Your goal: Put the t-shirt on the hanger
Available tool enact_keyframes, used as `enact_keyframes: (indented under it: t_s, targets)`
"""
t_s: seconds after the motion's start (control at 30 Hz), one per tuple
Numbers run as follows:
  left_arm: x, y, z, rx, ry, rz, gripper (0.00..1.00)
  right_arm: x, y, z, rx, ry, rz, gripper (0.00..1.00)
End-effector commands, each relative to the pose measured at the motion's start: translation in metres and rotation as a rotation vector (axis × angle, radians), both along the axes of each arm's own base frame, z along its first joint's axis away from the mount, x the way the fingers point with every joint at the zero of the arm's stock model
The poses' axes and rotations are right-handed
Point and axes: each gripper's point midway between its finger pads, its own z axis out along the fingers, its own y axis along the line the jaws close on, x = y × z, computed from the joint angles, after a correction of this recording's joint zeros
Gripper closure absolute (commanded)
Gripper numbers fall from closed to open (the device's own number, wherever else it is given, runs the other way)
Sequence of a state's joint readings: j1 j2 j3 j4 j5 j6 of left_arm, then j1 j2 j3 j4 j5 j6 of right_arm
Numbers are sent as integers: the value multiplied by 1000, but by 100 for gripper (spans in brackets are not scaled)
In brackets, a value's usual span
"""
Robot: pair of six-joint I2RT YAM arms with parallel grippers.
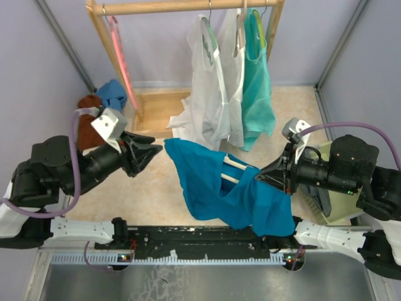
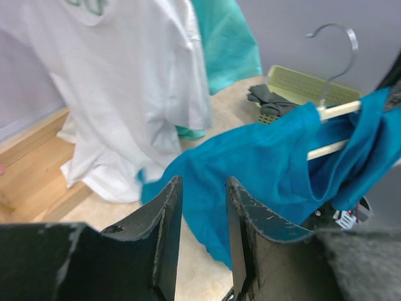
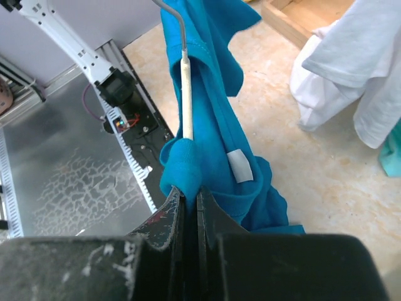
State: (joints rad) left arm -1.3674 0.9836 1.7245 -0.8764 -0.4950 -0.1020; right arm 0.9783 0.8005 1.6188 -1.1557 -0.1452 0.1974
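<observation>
I need to grab the t-shirt's loose edge [image 1: 173, 150] [image 2: 158, 184] with my left gripper next, away from the covered hanger end, so I can stretch the t-shirt along the hanger.
The deep teal-blue t-shirt [image 1: 210, 185] hangs bunched in mid-air between the arms, partly over the cream hanger [image 1: 236, 164]. My right gripper [image 1: 268, 177] is shut on a fold of the t-shirt [image 3: 216, 119] wrapped over one end of the hanger [image 3: 185, 94]. The white collar label [image 3: 238, 166] shows beside the jaws, and the hanger's end is hidden under the cloth. My left gripper [image 1: 155, 152] is open and empty, just left of the shirt's free edge. In the left wrist view the t-shirt [image 2: 250, 163] lies beyond the gripper [image 2: 202, 188], with the hanger [image 2: 341, 110] at the right.
A wooden rack [image 1: 188, 7] at the back holds a pink hanger [image 1: 122, 59], white garments [image 1: 216, 94] and a mint tank top [image 1: 258, 94]. Blue [image 1: 113, 93] and brown [image 1: 88, 122] cloths lie at the left. A green basket [image 1: 341, 200] stands under my right arm.
</observation>
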Motion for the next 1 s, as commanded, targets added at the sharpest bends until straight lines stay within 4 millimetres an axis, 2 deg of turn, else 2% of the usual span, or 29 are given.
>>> enact_keyframes:
  t_s: [0.0,0.1,0.23,0.57,0.73,0.97]
  targets:
    - [17,25,-20,33,44,170,61,6,-9,41,125,-75,-69,100]
    - [17,37,-32,27,62,200,60,4,-16,50,148,-88,-84,100]
    - [14,40,-43,23,59,177,58,-5,-21,61,193,-105,-58,100]
    - [0,26,-66,31,9,39,57,-32,-27,77,273,-123,51,100]
    - [-4,15,-75,28,-26,-21,51,-45,-29,83,305,-126,104,100]
    - [-11,5,-79,25,-46,-85,47,-55,-28,83,320,-122,153,100]
